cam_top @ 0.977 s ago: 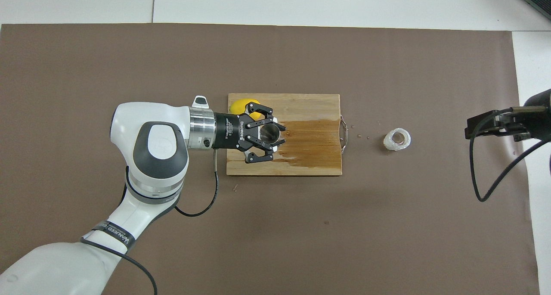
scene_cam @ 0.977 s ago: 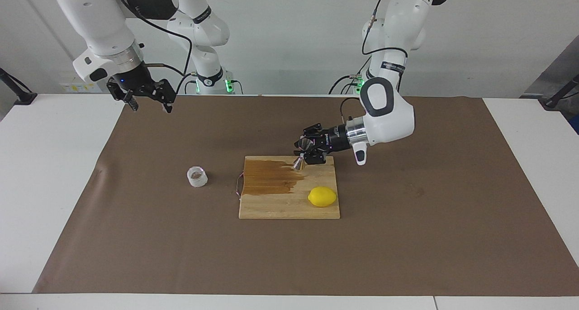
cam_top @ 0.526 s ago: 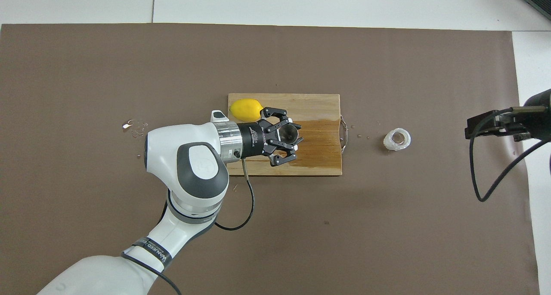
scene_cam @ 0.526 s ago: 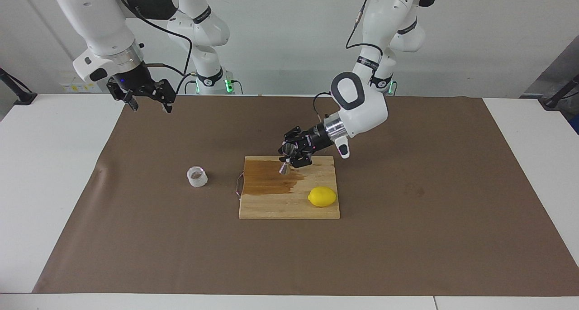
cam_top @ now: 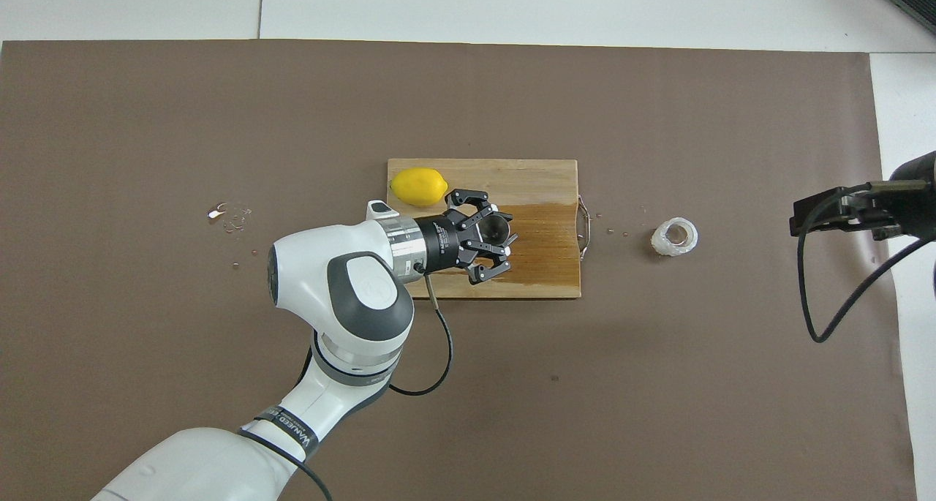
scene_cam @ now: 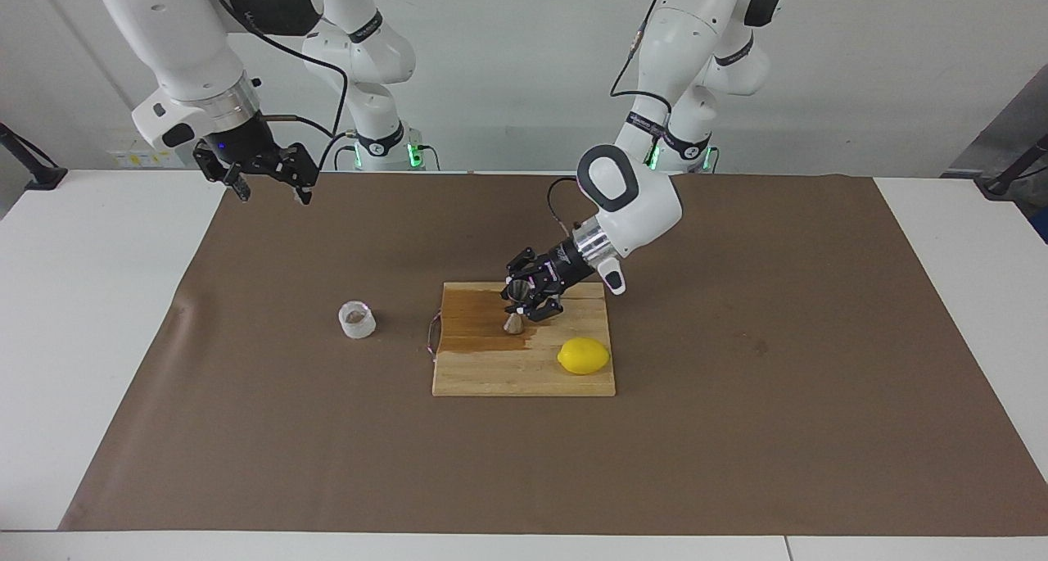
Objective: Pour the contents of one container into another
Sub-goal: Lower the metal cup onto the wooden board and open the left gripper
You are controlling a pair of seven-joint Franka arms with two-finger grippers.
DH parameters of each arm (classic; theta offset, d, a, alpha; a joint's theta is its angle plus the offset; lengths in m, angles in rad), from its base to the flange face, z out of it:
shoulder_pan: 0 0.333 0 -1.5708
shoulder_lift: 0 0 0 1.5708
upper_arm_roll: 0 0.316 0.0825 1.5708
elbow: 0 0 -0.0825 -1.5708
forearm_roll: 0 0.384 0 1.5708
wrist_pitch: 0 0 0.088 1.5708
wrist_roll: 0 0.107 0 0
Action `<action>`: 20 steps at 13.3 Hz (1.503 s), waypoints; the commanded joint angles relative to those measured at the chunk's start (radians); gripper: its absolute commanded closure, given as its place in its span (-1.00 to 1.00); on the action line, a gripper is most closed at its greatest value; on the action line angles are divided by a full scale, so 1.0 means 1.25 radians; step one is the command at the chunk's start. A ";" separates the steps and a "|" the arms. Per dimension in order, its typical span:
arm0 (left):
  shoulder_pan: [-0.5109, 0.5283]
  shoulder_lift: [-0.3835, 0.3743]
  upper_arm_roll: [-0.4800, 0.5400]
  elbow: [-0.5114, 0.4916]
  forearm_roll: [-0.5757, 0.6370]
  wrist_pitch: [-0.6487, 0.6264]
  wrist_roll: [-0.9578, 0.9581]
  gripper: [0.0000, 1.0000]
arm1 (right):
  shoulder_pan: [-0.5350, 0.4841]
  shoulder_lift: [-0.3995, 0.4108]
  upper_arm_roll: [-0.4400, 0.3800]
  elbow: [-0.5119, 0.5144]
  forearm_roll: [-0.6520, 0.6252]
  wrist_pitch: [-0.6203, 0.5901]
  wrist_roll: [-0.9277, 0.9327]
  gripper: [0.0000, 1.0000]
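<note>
The left gripper should open now, as the jigger (cam_top: 493, 229) is upright over the board's wet patch (cam_top: 544, 238) in the overhead view.
My left gripper (scene_cam: 525, 297) is shut on the top cone of the steel jigger (scene_cam: 513, 322). It holds the jigger upright, with its base down on or just above the wet patch of the wooden cutting board (scene_cam: 524, 377). In the overhead view the jigger's open mouth (cam_top: 495, 228) shows between the left gripper's (cam_top: 506, 232) fingers. The clear squat cup (scene_cam: 357, 319) stands on the brown mat beside the board, toward the right arm's end; it also shows in the overhead view (cam_top: 674, 237). My right gripper (scene_cam: 264, 180) waits open and empty, raised near the right arm's end.
A yellow lemon (scene_cam: 583, 355) lies on the dry part of the board, farther from the robots than the jigger; it also shows in the overhead view (cam_top: 418, 186). The board (cam_top: 541, 175) has a metal handle toward the cup. Water drops (cam_top: 228, 214) lie on the mat toward the left arm's end.
My left arm kept the jigger upright, carried it a little toward the cup and lowered it onto the board's wet patch. The right arm has not moved.
</note>
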 commanded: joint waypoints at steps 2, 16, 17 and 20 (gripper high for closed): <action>-0.028 0.023 0.003 0.038 -0.013 0.050 -0.030 0.04 | -0.011 -0.001 0.006 0.002 0.022 0.001 0.013 -1.00; -0.040 0.000 -0.011 0.059 0.024 0.034 -0.059 -1.00 | -0.011 -0.002 0.006 0.002 0.022 0.001 0.013 -1.00; -0.039 -0.016 -0.012 0.051 0.024 0.014 -0.061 -1.00 | -0.011 -0.001 0.006 0.002 0.022 0.001 0.013 -1.00; -0.014 -0.075 0.002 0.038 0.096 -0.091 -0.063 -1.00 | -0.011 -0.001 0.006 0.002 0.022 0.001 0.013 -1.00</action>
